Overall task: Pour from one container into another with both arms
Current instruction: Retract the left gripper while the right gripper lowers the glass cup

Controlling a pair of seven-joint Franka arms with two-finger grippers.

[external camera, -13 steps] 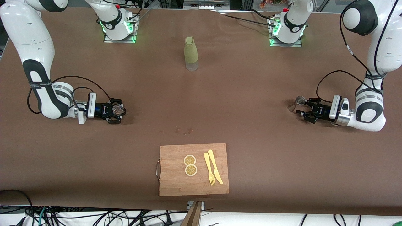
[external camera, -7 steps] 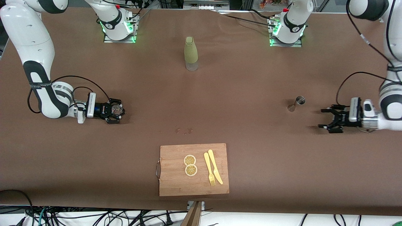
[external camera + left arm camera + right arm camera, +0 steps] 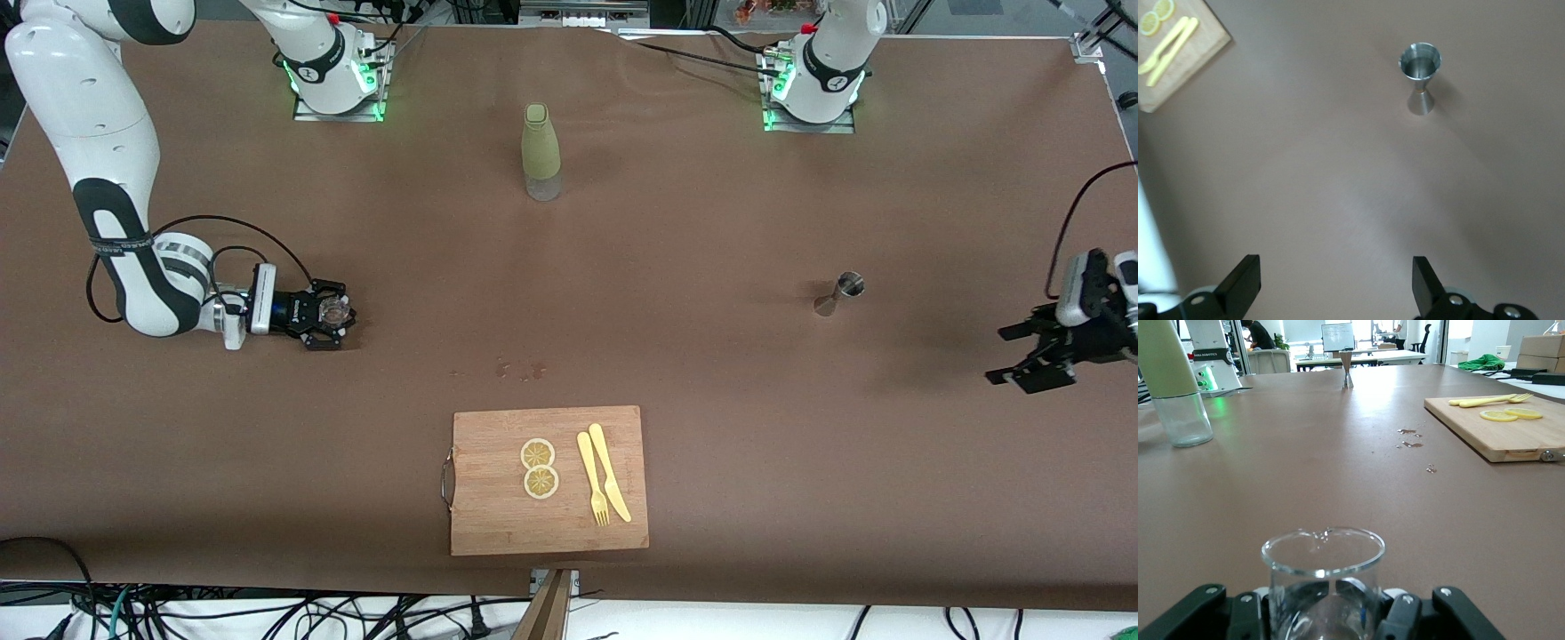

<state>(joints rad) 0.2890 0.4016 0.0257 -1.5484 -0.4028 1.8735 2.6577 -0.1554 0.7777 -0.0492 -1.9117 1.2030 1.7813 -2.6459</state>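
The glass cup's base sits low on the brown table, so the cup would stand and it is now time to open my right gripper.
The small steel jigger (image 3: 840, 293) stands upright and alone on the brown table toward the left arm's end; it also shows in the left wrist view (image 3: 1419, 77) and, small, in the right wrist view (image 3: 1347, 377). My left gripper (image 3: 1013, 356) is open and empty, well apart from the jigger near the table's end; its fingers (image 3: 1245, 283) frame bare table. Toward the right arm's end, my right gripper (image 3: 331, 313) is shut on the tiny clear glass cup (image 3: 333, 309), held upright and low over the table. The cup's rim (image 3: 1323, 550) fills the near part of the right wrist view.
An olive-green bottle (image 3: 540, 151) stands mid-table near the bases. A wooden cutting board (image 3: 498, 524) with lemon slices (image 3: 538, 468), a yellow fork and a knife (image 3: 609, 480) lies by the front edge. A few water drops (image 3: 520, 369) sit just above the board.
My left gripper has opened, let go of the jigger and drawn back toward the left arm's end of the table. The jigger stays standing. The right arm holds still with the cup.
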